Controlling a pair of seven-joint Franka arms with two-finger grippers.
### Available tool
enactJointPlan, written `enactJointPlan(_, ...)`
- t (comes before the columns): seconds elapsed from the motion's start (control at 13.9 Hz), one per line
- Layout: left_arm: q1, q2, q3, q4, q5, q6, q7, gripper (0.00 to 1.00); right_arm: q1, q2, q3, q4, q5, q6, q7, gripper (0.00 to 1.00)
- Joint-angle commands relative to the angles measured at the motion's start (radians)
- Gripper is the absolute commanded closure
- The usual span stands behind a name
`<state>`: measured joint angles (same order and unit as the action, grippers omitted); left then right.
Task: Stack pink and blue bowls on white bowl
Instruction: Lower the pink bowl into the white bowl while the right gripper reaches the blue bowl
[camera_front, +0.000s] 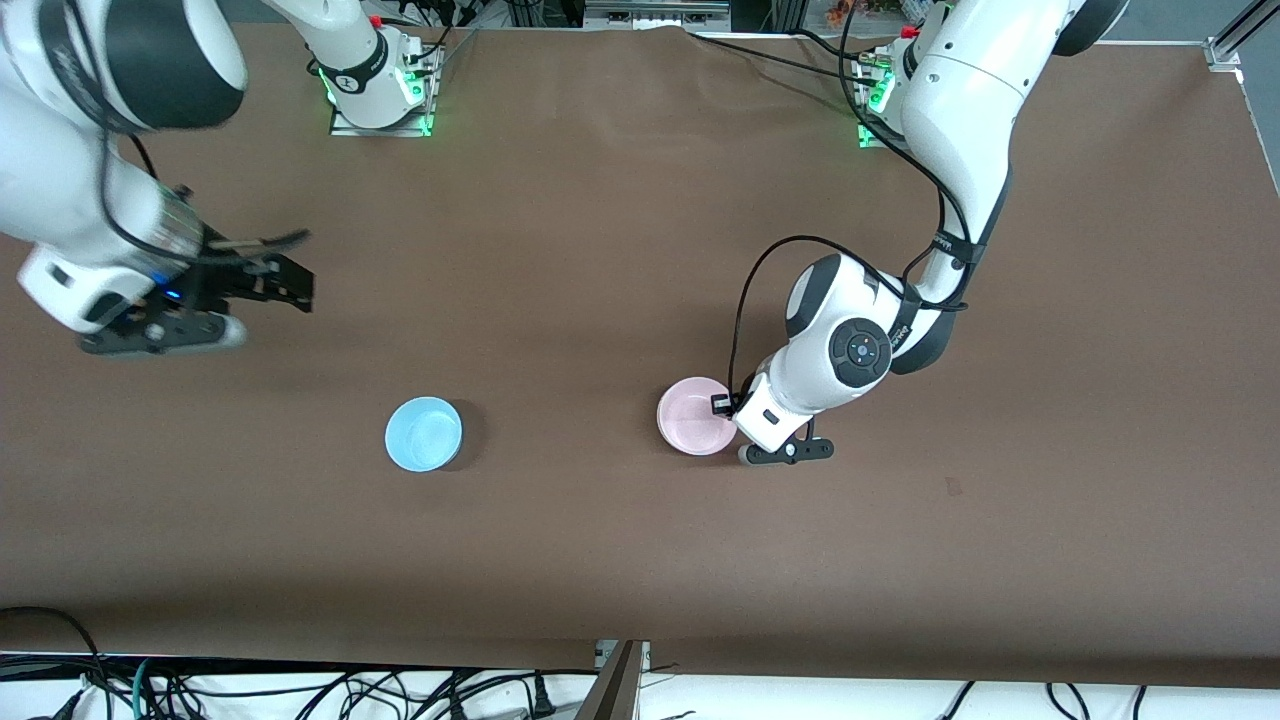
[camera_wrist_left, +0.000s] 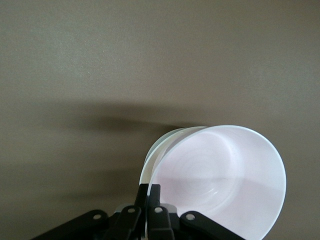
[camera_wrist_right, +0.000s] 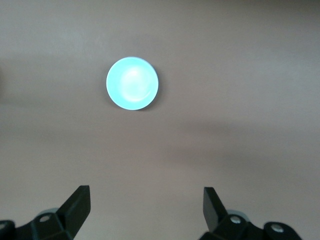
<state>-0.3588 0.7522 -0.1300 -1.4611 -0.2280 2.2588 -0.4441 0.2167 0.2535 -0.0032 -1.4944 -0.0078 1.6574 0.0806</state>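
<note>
My right gripper should grab the light blue bowl next, holding it by its rim (camera_front: 423, 403), so it can stack it with the pink bowl (camera_front: 692, 417).
The pink bowl (camera_front: 692, 417) sits on the brown table, toward the left arm's end. My left gripper (camera_front: 735, 418) is low at its rim and shut on that rim, as the left wrist view (camera_wrist_left: 149, 192) shows. In that view the pink bowl (camera_wrist_left: 225, 175) sits in the lower right of the frame, and a second pale white rim (camera_wrist_left: 149, 161) shows nested just under it, likely the white bowl. The front view shows no separate white bowl. The light blue bowl (camera_front: 423, 433) stands alone toward the right arm's end. My right gripper (camera_front: 298, 272) is open and empty, up over bare table; its wrist view shows the blue bowl (camera_wrist_right: 132, 83).
The brown table (camera_front: 620, 250) carries only these bowls. The two arm bases (camera_front: 375, 80) stand along its edge farthest from the front camera. Cables hang below the table edge nearest the camera (camera_front: 300, 690).
</note>
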Motion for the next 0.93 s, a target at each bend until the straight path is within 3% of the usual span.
enactJointPlan(0.0,0.006,-0.014,-0.005,-0.016,0.033,-0.011,0.013,1.0,0.006,0.082,-0.003,0.016,-0.006,0.04,-0.019,0.0)
enactJointPlan(0.43,-0.002,-0.001,-0.005,-0.016,0.033,-0.008,0.01,1.0,0.004,0.347,-0.003,0.011,-0.001,0.391,-0.028,0.01)
enactJointPlan(0.65,-0.005,0.016,-0.005,-0.015,0.035,0.001,0.001,1.0,0.001,0.424,-0.003,0.006,0.029,0.467,-0.032,0.02)
enactJointPlan(0.86,-0.005,0.027,-0.005,-0.012,0.026,0.001,-0.004,1.0,-0.002,0.435,-0.003,-0.017,0.032,0.469,-0.059,0.05)
